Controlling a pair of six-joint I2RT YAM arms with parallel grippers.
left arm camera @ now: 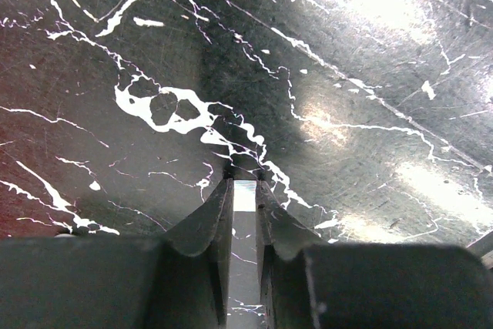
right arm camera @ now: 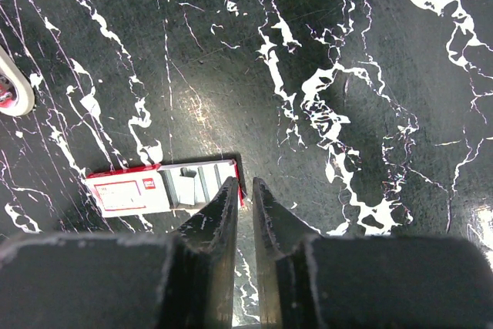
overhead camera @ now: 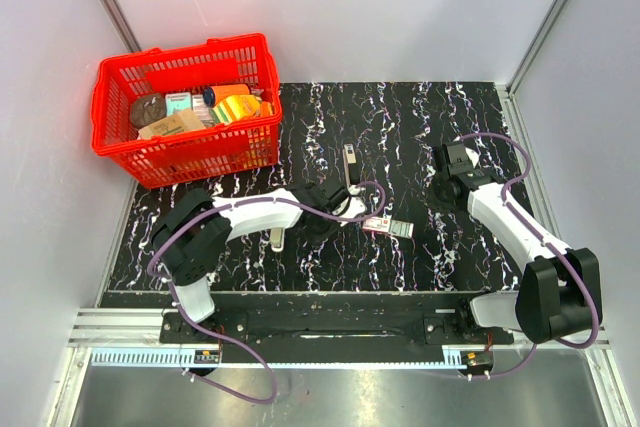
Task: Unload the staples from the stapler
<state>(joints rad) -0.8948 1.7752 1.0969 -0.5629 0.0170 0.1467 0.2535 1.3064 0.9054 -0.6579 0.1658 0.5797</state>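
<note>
The left gripper's closed fingers hold the small silver piece [left arm camera: 244,196], so the silver piece would rise with them from the marbled mat if the robot lifted its left gripper now.
The stapler [overhead camera: 350,165], slim and cream-white with a dark grey rail, lies on the black marbled mat near its middle. My left gripper [overhead camera: 347,209] is just in front of it, low over the mat. In the left wrist view its jaws [left arm camera: 244,190] are closed on a small shiny silver strip [left arm camera: 244,196], which looks like staples, held at the fingertips. My right gripper [overhead camera: 450,183] is to the right, apart from the stapler. Its jaws [right arm camera: 245,186] are nearly together with nothing between them.
A flat red-and-white box [overhead camera: 388,226] lies between the grippers; in the right wrist view [right arm camera: 162,188] it is just left of the fingertips. A red basket [overhead camera: 186,107] of goods stands at the back left. A slim cream piece [overhead camera: 277,237] lies by the left forearm.
</note>
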